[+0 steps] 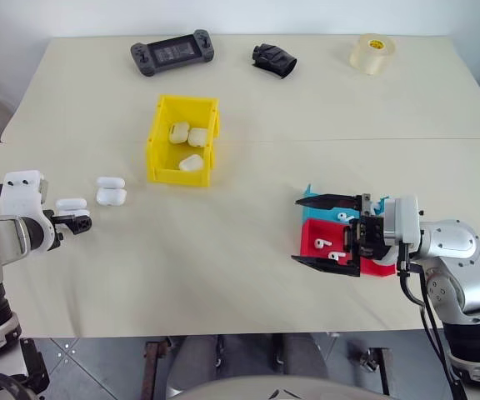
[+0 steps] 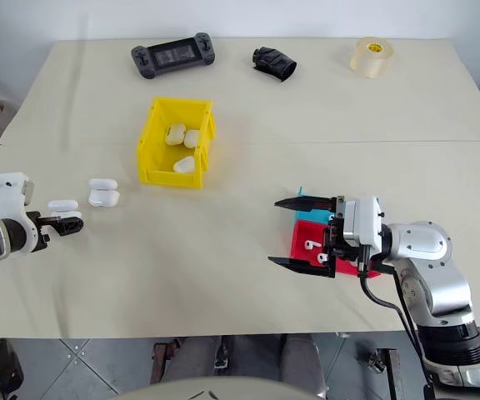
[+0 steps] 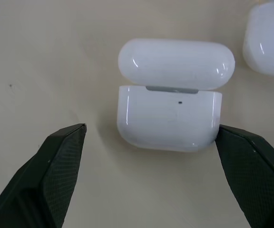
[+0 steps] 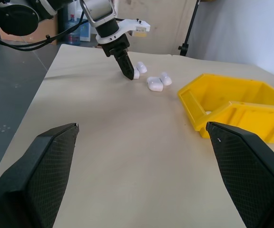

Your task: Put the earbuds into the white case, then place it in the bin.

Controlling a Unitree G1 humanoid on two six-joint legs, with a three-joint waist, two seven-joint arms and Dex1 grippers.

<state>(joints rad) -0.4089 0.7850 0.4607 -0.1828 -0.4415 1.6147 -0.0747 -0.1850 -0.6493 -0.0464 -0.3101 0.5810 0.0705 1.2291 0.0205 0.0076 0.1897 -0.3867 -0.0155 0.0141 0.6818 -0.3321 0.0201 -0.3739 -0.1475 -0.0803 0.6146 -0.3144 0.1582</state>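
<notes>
The case's lower body (image 3: 169, 118) is between my left gripper's fingers, so they would hold the case if they closed now. My left gripper should close on it.
A white case (image 3: 169, 118) lies on the table with its lid flipped open, between the fingers of my open left gripper (image 1: 77, 221) at the table's left edge. A second open case (image 1: 111, 192) lies just to its right. The yellow bin (image 1: 158, 158) stands further back and holds three white cases. My right gripper (image 1: 297, 230) is open and points left, level, above the table beside a red tray (image 1: 309, 232). Earbuds (image 1: 322, 244) lie in the red tray, and another one (image 1: 342, 217) lies in the blue tray (image 1: 319, 211) behind it.
At the table's far side are a black game controller (image 1: 172, 53), a crumpled black object (image 1: 273, 60) and a roll of clear tape (image 1: 372, 53). A seam crosses the table just behind the bin's front wall.
</notes>
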